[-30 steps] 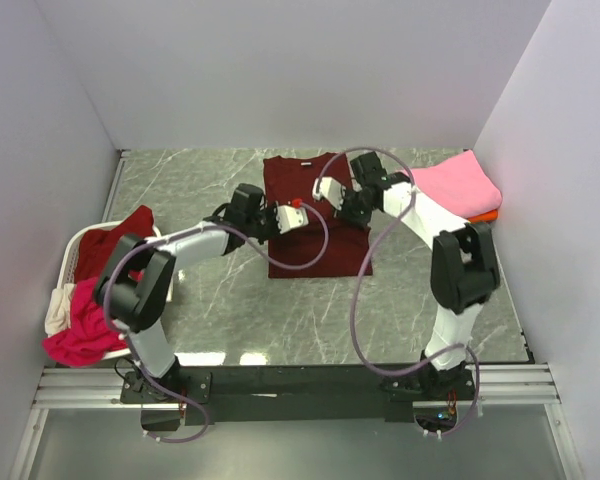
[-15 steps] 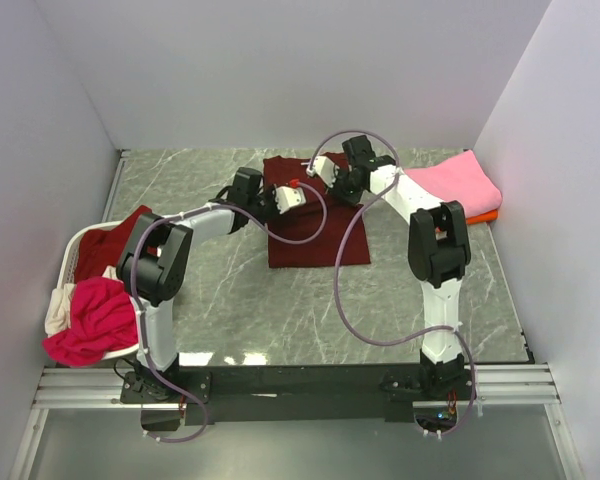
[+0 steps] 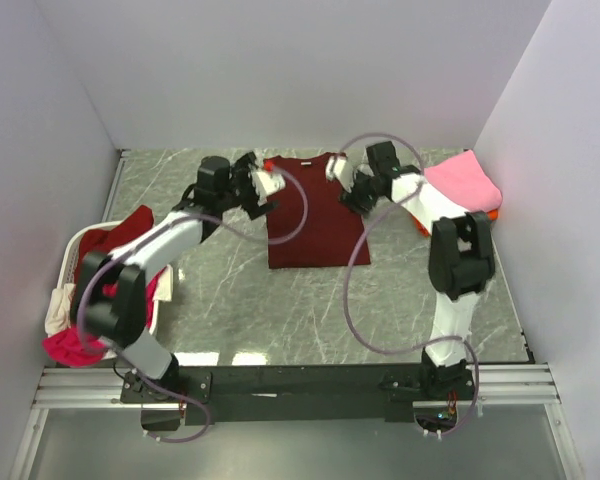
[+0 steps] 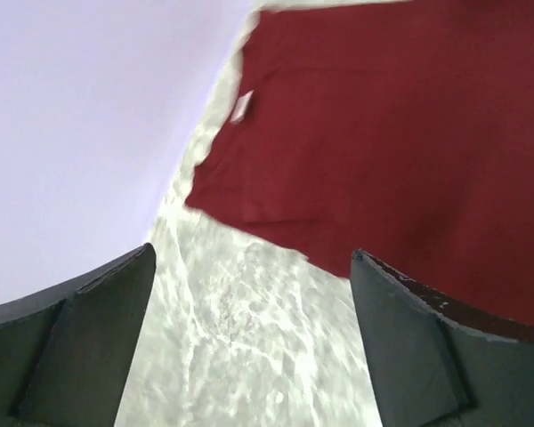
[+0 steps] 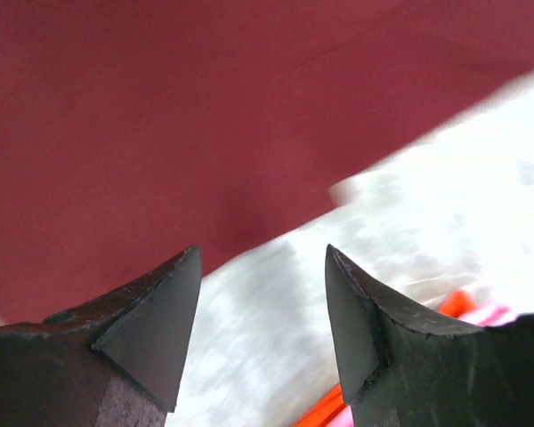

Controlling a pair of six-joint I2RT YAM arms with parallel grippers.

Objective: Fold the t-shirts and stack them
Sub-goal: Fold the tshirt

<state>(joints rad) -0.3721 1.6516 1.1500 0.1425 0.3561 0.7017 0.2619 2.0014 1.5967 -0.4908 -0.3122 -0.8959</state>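
The left gripper grabs the maroon t-shirt (image 3: 315, 210) by its near-edge corner (image 3: 273, 263) next, to fold that edge over the t-shirt's collar.
A dark maroon t-shirt (image 3: 315, 210) lies flat as a folded rectangle in the middle of the table. My left gripper (image 3: 261, 186) hovers open just off its far left corner; the left wrist view shows the left gripper (image 4: 249, 258) empty over bare marble beside the shirt's edge (image 4: 383, 133). My right gripper (image 3: 342, 178) hangs open at the shirt's far right edge; in the right wrist view the right gripper (image 5: 262, 253) holds nothing, with the maroon cloth (image 5: 205, 116) just beyond it. A pink t-shirt (image 3: 465, 180) lies folded on an orange one (image 3: 488, 215) at the right.
A white basket (image 3: 73, 250) at the left edge holds a red shirt (image 3: 130, 225), a magenta one (image 3: 75, 340) and a cream one (image 3: 58, 310). Grey walls close the table on three sides. Purple cables loop from both arms over the table.
Both grippers went from shut to open and let go of the maroon shirt. They drew apart toward its far corners; the shirt now lies flat and folded.
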